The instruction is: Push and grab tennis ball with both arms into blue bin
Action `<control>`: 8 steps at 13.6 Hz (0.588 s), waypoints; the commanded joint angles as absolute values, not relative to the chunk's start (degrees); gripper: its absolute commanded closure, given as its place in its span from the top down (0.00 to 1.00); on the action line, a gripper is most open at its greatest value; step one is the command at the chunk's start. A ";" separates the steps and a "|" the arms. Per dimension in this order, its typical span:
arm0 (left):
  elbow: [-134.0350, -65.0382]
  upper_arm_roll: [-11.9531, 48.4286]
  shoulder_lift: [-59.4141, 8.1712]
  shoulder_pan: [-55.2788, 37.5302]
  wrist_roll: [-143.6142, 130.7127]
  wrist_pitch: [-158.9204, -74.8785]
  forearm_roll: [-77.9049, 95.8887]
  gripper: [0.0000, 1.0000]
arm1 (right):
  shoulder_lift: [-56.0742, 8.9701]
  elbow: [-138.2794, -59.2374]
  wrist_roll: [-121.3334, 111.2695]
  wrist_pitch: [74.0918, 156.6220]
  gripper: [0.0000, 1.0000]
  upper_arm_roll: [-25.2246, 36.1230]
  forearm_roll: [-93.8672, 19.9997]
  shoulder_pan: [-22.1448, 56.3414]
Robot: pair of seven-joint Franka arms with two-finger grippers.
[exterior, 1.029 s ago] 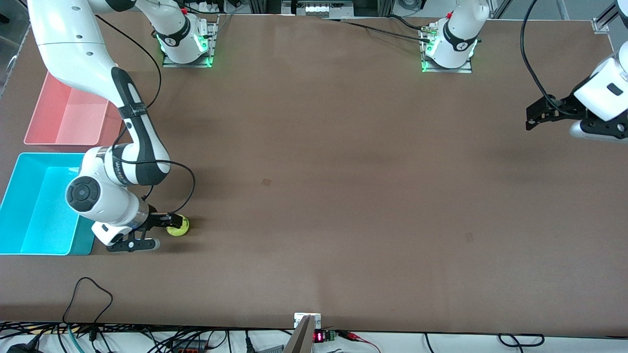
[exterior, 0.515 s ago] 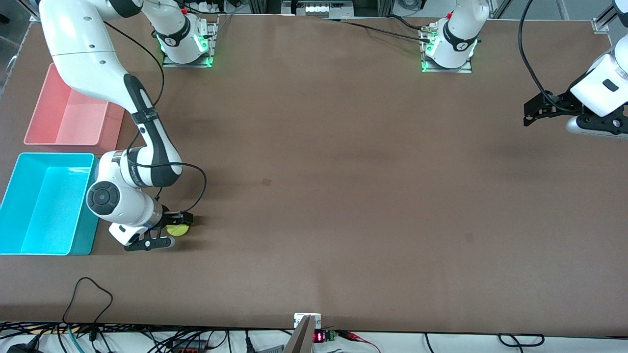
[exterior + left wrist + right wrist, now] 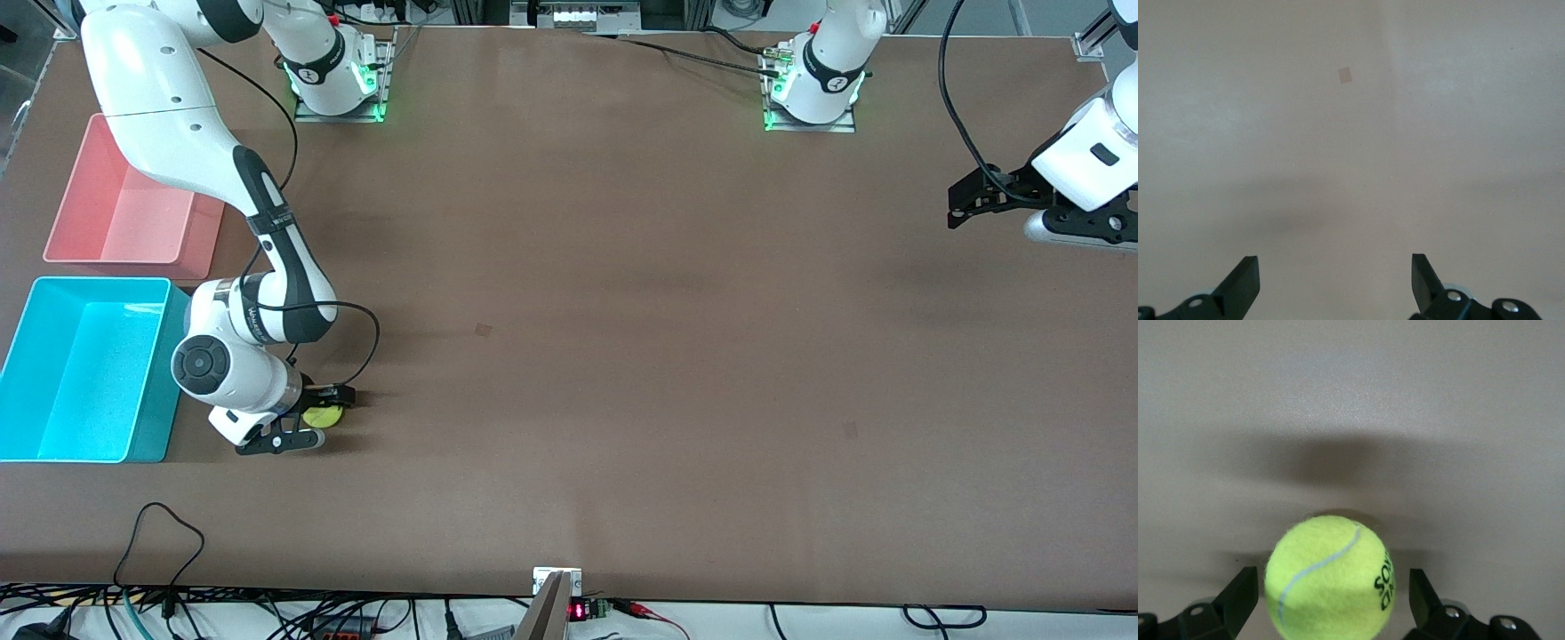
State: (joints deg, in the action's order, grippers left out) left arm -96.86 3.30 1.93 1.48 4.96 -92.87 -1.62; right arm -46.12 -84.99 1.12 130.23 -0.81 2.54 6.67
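Observation:
The tennis ball (image 3: 320, 417) (image 3: 1331, 577) has the fingers of my right gripper low on either side of it, so my right gripper needs to close on it.
The tennis ball (image 3: 320, 417) rests on the brown table beside the blue bin (image 3: 151, 418), a little toward the left arm's end from it. My right gripper (image 3: 324, 416) is low at the table and open, one finger on each side of the ball. In the right wrist view the ball (image 3: 1331, 577) fills most of the span of the right gripper (image 3: 1332, 580), with a thin gap at each finger. My left gripper (image 3: 956, 209) hangs open over bare table at the left arm's end, and the left gripper (image 3: 1333, 261) holds nothing.
A pink-red bin (image 3: 124, 260) stands next to the blue bin, farther from the front camera. A small patch (image 3: 483, 330) marks the table's middle. Cables and a small device (image 3: 557, 582) lie along the table's nearest edge.
The right arm has shifted toward the left arm's end, bringing its open fingers farther around the ball, which stayed about where it was. The left gripper has drifted slightly upward in the front view.

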 commanded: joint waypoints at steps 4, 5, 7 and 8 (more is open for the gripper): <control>-95.71 3.16 2.20 0.79 4.48 -91.49 -0.97 1.00 | -47.20 -83.67 0.35 130.87 0.79 -0.97 3.34 6.50; -95.71 3.16 2.20 0.79 4.48 -91.49 -0.88 1.00 | -47.20 -83.67 0.35 130.78 0.62 -0.97 3.34 6.59; -95.71 3.16 2.20 0.79 4.48 -91.49 -0.88 1.00 | -47.20 -83.67 0.35 130.87 0.30 -0.97 3.51 6.68; -95.63 3.16 2.20 0.79 4.57 -91.49 -0.88 1.00 | -47.20 -83.67 0.44 130.87 0.13 -0.97 4.30 6.77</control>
